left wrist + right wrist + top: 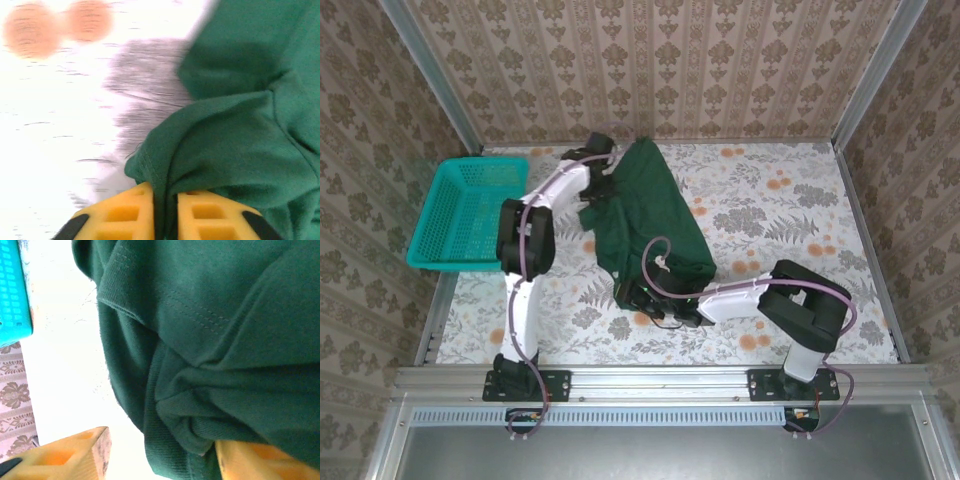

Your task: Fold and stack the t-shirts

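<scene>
The robot's right gripper next needs to straighten the t-shirt for folding, so it should grab the dark green t-shirt's bunched ribbed collar at its near end.
The dark green t-shirt (655, 215) lies rumpled on the floral table, running from the far middle down toward the near middle. My left gripper (608, 168) is at its far left edge; in the left wrist view the yellow fingers (125, 212) are shut on a hemmed fold of the t-shirt (240, 135), my left gripper (165, 202) pinching it tight. My right gripper (634, 296) is at the shirt's near end. In the right wrist view it (161, 437) stands open, and bunched cloth with the ribbed collar (210, 340) rests against its right finger (250, 462).
A teal mesh basket (470, 212) sits at the table's left edge, and its corner (12, 290) shows in the right wrist view. Bare floral tabletop (790, 215) stretches to the right of the shirt. Patterned walls enclose the back and sides.
</scene>
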Controlling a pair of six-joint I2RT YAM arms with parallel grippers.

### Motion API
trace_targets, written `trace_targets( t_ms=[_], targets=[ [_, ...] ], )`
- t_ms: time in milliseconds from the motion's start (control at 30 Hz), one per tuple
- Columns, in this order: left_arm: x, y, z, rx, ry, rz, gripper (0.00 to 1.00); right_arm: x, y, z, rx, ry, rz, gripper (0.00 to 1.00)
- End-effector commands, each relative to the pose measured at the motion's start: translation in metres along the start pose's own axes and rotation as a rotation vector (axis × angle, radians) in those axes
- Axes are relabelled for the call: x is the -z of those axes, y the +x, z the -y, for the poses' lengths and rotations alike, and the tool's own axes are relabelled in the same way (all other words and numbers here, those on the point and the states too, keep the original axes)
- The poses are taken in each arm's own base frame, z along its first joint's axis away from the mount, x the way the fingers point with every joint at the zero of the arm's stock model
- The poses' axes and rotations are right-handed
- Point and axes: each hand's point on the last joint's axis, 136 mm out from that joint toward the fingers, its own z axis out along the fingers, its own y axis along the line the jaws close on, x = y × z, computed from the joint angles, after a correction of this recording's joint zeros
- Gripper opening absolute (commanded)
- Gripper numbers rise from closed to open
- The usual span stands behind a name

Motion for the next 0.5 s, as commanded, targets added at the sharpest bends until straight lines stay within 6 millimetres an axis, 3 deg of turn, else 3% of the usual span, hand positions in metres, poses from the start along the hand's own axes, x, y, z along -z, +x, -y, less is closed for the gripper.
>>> trace_targets(
  t_ms=[0,133,233,333,433,467],
  targets=[
    [0.051,-0.029,-0.032,0.02,-0.05,0.102,0.3,0.025,-0.015,0.001,0.079,0.042,0.073,0.61],
    [0.087,-0.032,-0.031,0.013,-0.037,0.158,0.59,0.069,-0.052,-0.001,0.149,0.083,0.175,0.62],
    [0.112,-0.02,-0.026,0.018,-0.023,0.2,0.69,0.107,-0.091,0.02,0.163,0.17,0.266,0.62],
    [0.127,0.008,-0.018,0.039,0.022,0.219,0.71,0.128,-0.121,0.034,0.229,0.251,0.296,0.61],
    [0.122,0.05,-0.005,0.06,0.087,0.202,0.71,0.131,-0.14,0.039,0.331,0.343,0.257,0.59],
    [0.119,0.061,-0.011,0.081,0.079,0.191,0.7,0.128,-0.144,0.037,0.357,0.356,0.236,0.58]
  ],
)
